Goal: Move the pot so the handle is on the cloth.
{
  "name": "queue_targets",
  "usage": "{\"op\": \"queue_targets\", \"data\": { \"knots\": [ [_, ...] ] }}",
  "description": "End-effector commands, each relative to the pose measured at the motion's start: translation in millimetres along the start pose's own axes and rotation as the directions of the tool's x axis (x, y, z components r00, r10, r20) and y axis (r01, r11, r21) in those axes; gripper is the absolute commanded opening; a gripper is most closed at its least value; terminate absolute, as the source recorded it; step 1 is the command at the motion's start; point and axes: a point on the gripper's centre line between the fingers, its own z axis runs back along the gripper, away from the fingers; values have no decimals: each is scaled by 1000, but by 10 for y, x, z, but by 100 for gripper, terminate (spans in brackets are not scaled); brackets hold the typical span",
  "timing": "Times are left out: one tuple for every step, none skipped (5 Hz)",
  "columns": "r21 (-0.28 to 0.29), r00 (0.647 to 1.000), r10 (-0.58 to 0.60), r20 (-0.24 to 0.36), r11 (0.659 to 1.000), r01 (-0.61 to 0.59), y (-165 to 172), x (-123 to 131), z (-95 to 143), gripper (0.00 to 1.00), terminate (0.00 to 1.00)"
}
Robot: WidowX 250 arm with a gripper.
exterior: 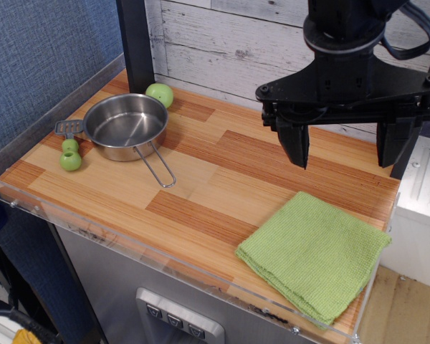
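The pot's round body is wider than my open fingers can spread. My gripper should next grab the pot by its thin rim point(167, 118) on the side away from the spatula.
The pot point(124, 126), a shallow shiny steel pan, sits at the back left of the wooden tabletop point(215, 179). Its handle point(158, 166), a thin wire loop, points toward the front right and lies on bare wood. The cloth point(313, 254), a folded light-green knitted towel, lies at the front right corner, far from the pot. My gripper point(342, 149) is black, open and empty. It hangs high above the right side of the table, behind the cloth and well right of the pot.
A green ball point(159, 94) rests behind the pot. A small green-handled spatula point(70, 147) lies just left of the pot. A dark post point(137, 43) stands behind the ball. A clear acrylic rim point(129, 244) edges the table's front and right.
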Motion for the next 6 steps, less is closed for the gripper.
{"op": "queue_targets", "data": {
  "knots": [
    [0,1000,0,0,1000,0,0,0,0,100,0],
    [7,980,201,11,980,-201,275,214,37,100,0],
    [-27,892,449,46,893,-449,622,381,71,100,0],
    [-18,795,605,43,796,-605,792,436,16,100,0],
    [1,731,680,52,732,-681,912,497,-64,100,0],
    [26,711,701,57,711,-703,1025,625,-205,100,0]
  ]
}}
